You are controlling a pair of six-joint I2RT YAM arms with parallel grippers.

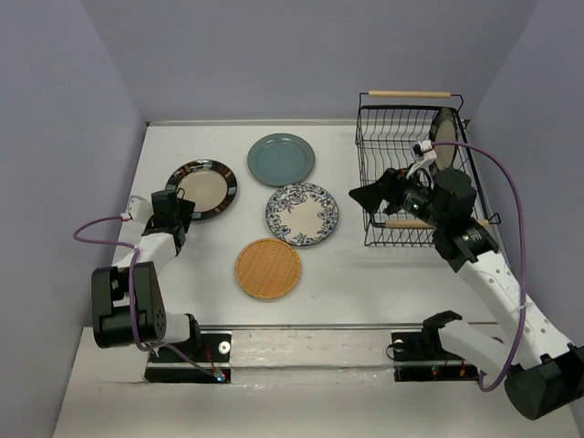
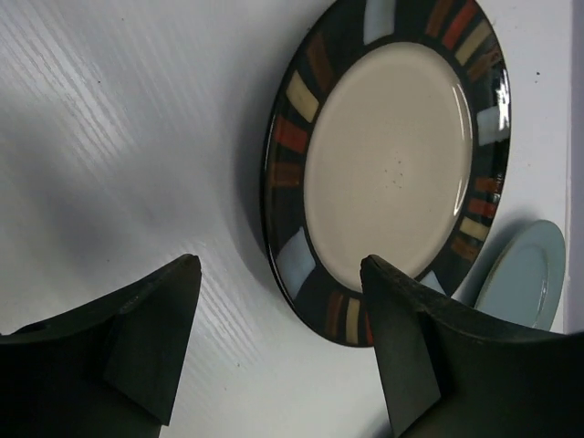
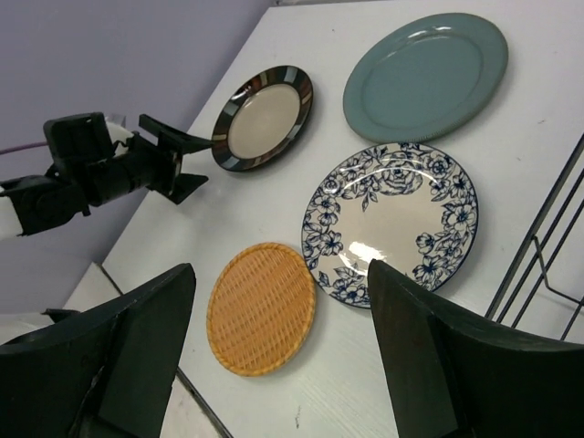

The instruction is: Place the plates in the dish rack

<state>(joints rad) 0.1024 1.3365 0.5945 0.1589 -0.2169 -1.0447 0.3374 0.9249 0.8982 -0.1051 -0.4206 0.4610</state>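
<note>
Next, the left gripper grabs the striped plate by its near rim [image 1: 195, 215], and the plate's opposite rim stays free for my right gripper.
Four plates lie flat on the table: a beige striped-rim plate [image 1: 202, 188] [image 2: 392, 155] [image 3: 265, 117], a teal plate [image 1: 281, 159] [image 3: 425, 76] [image 2: 525, 278], a blue-and-white floral plate [image 1: 302, 213] [image 3: 392, 224] and an orange woven plate [image 1: 268, 268] [image 3: 261, 308]. A second striped plate [image 1: 444, 137] stands on edge in the black wire dish rack [image 1: 388, 123] at the right. My left gripper [image 1: 181, 207] [image 2: 278, 269] is open and empty, its fingertips at the striped plate's near rim. My right gripper [image 1: 367, 198] [image 3: 278, 274] is open and empty, raised by the rack's left side.
The rack has wooden rod handles at its far [image 1: 410, 93] and near [image 1: 408, 224] ends; its wires [image 3: 547, 228] show at the right edge of the right wrist view. The left arm [image 3: 82, 173] shows there too. Walls close the table left, back and right.
</note>
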